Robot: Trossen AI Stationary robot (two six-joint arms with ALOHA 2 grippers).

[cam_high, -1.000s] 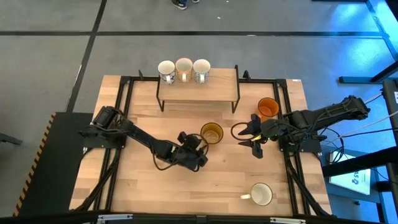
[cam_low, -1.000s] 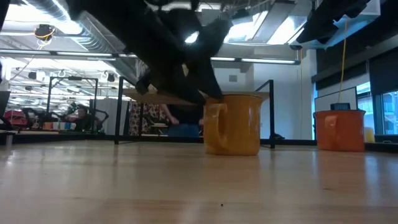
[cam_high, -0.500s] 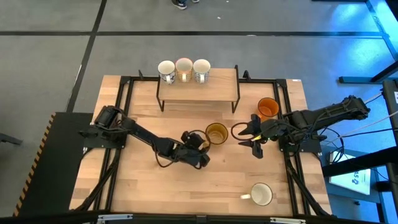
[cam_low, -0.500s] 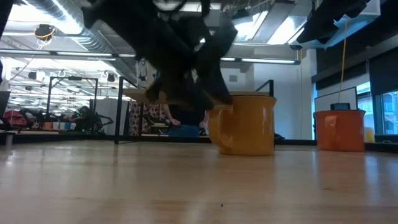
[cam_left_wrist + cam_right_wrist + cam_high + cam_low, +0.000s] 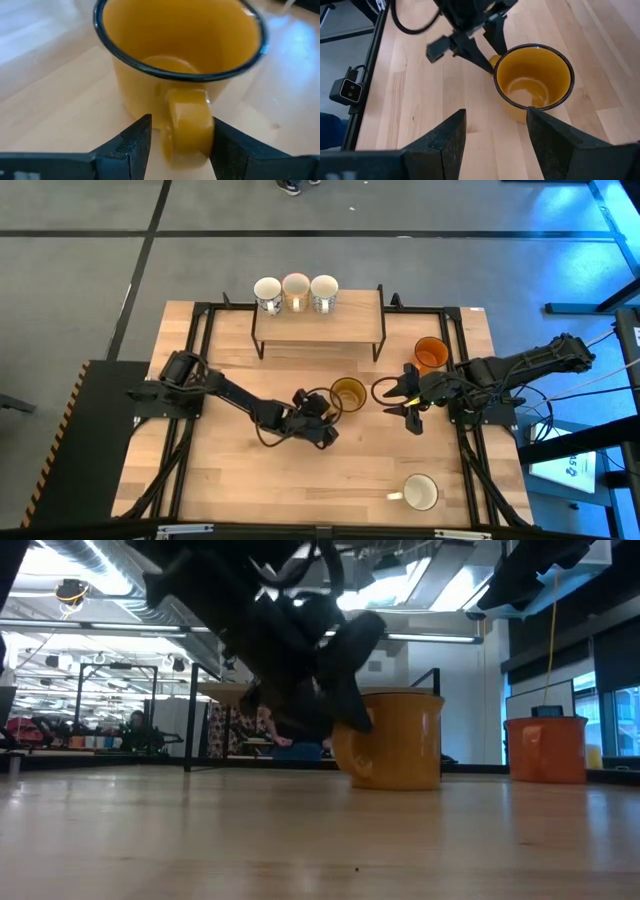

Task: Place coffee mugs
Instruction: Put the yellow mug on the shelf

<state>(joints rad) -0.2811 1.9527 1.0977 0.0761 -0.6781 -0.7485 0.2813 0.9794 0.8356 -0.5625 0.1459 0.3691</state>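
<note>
My left gripper grabs the amber mug by its handle [image 5: 334,409] next, to place the mug with the others on the raised shelf [image 5: 318,323].
The amber-yellow mug [image 5: 348,394] stands on its base near the table's middle, its handle [image 5: 187,120] pointing toward my left gripper [image 5: 327,406]. That gripper is open, one finger on each side of the handle. My right gripper [image 5: 390,400] hovers open just right of the mug, which shows in the right wrist view [image 5: 532,80]. The orange mug [image 5: 431,353] stands beside the right arm. One white mug [image 5: 420,492] sits near the near edge. Three pale mugs [image 5: 296,292] line the raised shelf [image 5: 318,323]. My left gripper straddles the amber mug's handle [image 5: 189,131] with open fingers, slanting down from the table's left. One finger [image 5: 222,142] lies against the handle's side; a thin gap shows at the other. The fingertips reach the mug's wall. The mug stands upright on the table.
The shelf's dark frame stands at the far side of the table [image 5: 230,480]. Bare wood lies on the near left. The two grippers face each other with only the amber mug between them. A room with benches shows behind in the low view.
My left gripper has moved toward the table's right edge and pushed onto the amber mug's handle. The mug slid a short way to the right along the table, then stopped. My right arm kept still.
</note>
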